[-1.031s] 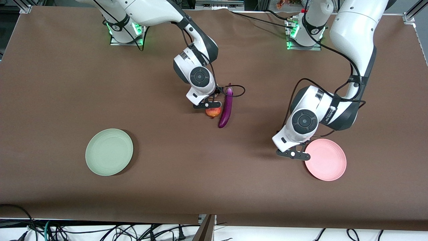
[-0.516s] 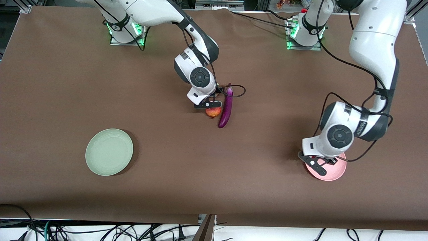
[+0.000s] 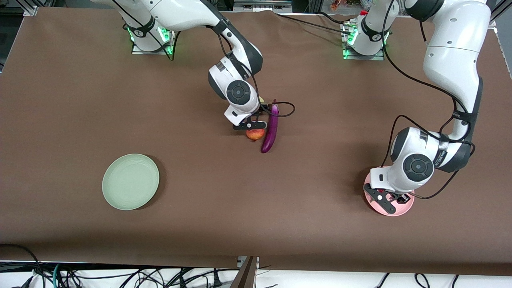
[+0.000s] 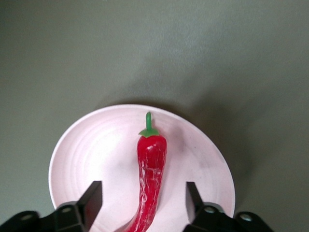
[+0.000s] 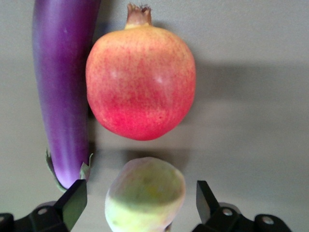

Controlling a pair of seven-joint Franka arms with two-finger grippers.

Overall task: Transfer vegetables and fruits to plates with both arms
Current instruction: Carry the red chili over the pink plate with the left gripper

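I should lower my right gripper about 3 cm to the peach's widest part before I close on the pale peach. My fingers are still a little too high and would miss it if I closed now.
My left gripper hangs low over the pale pink plate. In the left wrist view it is open, and the red chili pepper lies on the plate between the fingers, touching neither. My right gripper is open just above the peach, still a little too high to grasp it. The pomegranate lies just nearer the front camera, touching the purple eggplant. Both show in the right wrist view, pomegranate and eggplant. The peach is hidden in the front view.
The pale green plate sits empty toward the right arm's end of the table, nearer the front camera than the fruit group. A black cable loops over the eggplant's stem end. Brown cloth covers the table.
My left gripper has swung from beside the pink plate to over it, toward the left arm's end. The right gripper has stayed at the fruit group.
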